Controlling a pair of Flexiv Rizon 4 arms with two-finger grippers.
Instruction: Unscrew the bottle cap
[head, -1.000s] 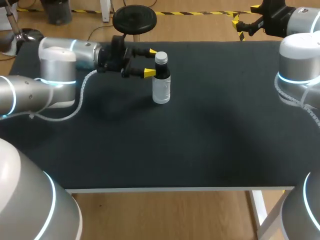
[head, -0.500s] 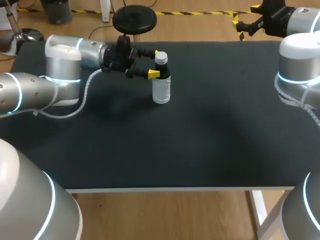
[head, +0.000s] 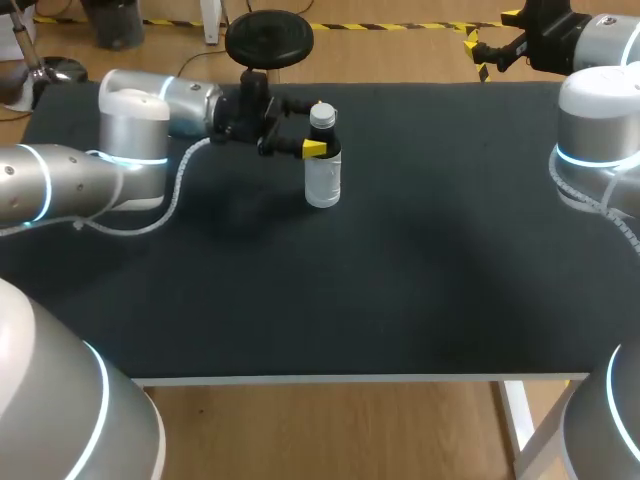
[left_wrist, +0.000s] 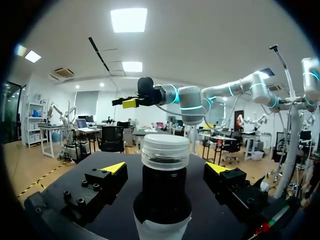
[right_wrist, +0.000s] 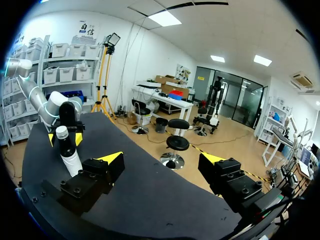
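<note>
My left gripper grabs the bottle by its dark neck (head: 325, 141) next, which leaves the bottle's screw cap (head: 323, 115) free to be unscrewed.
A small bottle (head: 322, 172) with a dark neck, a white label and a pale screw cap (head: 321, 114) stands upright on the black table. My left gripper (head: 316, 128) lies level at the bottle's neck and is open, one yellow tip on each side. In the left wrist view the bottle (left_wrist: 162, 200) stands between the fingers (left_wrist: 107, 180), with a gap on both sides and the cap (left_wrist: 165, 150) just above the tips. My right gripper (head: 490, 45) hangs open over the table's far right edge, holding nothing. From there the bottle (right_wrist: 70, 155) shows far off between the left gripper's fingers.
The black table top (head: 400, 280) stretches wide to the right of and in front of the bottle. My right arm's grey body (head: 598, 120) rises at the right edge, and my left arm (head: 120, 150) lies over the back left part.
My left gripper has slid right along the table's back, so its open fingers now flank the bottle's neck. The bottle and the right arm have not moved.
</note>
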